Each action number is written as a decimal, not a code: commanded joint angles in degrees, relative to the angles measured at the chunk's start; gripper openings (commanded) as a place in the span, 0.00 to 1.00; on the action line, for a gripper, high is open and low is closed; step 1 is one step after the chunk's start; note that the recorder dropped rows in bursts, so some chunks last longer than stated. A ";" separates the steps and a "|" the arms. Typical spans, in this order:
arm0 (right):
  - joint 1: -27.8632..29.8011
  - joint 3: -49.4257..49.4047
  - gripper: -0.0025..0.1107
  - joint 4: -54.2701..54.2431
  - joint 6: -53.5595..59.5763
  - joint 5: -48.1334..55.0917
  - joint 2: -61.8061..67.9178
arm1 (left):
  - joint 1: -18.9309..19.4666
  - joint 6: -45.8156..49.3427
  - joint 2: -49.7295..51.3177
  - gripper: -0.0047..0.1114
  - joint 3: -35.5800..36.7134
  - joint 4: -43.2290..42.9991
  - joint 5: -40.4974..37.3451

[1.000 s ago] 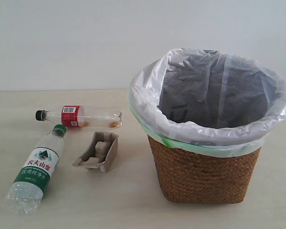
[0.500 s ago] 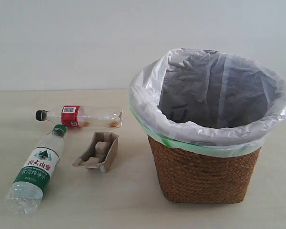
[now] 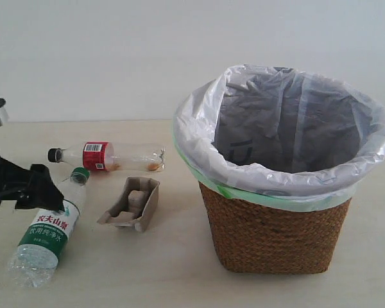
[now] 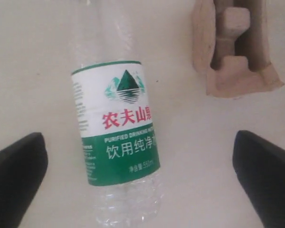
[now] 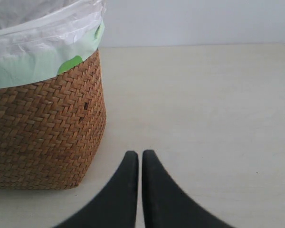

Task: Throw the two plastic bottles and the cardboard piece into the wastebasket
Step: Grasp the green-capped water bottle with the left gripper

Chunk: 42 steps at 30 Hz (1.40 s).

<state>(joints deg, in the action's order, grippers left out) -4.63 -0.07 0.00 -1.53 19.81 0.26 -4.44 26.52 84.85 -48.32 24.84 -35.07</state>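
Observation:
The left gripper grabs the larger bottle by its green-white label [image 3: 51, 232] next. Then the bottle goes into the wastebasket [image 3: 276, 231].
The larger bottle [image 3: 48, 231] with green cap and green-white label lies on the table at the front left. My left gripper [image 3: 38, 189] hovers above its upper half, open. In the left wrist view the gripper [image 4: 141, 178] has its black fingers [image 4: 16, 175] wide apart on either side of the bottle [image 4: 116, 123], not touching it. The slimmer bottle [image 3: 109, 157] with black cap and red label lies behind. The cardboard piece [image 3: 133, 204] [image 4: 235, 47] rests right of the larger bottle. The wastebasket [image 3: 276, 231] stands at the right. My right gripper [image 5: 140, 154] is shut and empty beside the wastebasket [image 5: 42, 128].
The pale table [image 3: 179, 282] runs back to a plain white wall. The white bag with green edge [image 3: 199, 128] folds over the basket's rim, and the basket's mouth is wide. The right arm does not show in the exterior view.
My left arm has come into the exterior view from the left edge and now hangs over the green-label bottle. Bottles, cardboard and wastebasket have not moved.

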 commanded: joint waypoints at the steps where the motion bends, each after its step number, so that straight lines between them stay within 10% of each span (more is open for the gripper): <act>1: 0.35 0.07 0.02 0.00 0.26 -0.43 -0.26 | -0.24 5.48 3.70 0.96 -0.44 4.46 2.16; 18: 0.35 0.07 0.02 0.00 0.26 -0.43 -0.26 | -0.24 12.06 18.81 0.95 -0.44 7.47 12.04; 26: 0.35 0.07 0.02 0.00 0.26 -0.43 -0.26 | -0.12 12.56 18.81 0.08 -0.44 3.82 11.97; 42: 0.35 0.07 0.02 0.00 0.26 -0.43 -0.26 | 3.86 -6.33 0.95 0.07 -7.86 -19.72 3.49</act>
<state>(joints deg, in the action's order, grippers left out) -4.63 -0.07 0.00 -1.53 19.81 0.26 -1.28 27.38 90.56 -54.77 12.85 -31.07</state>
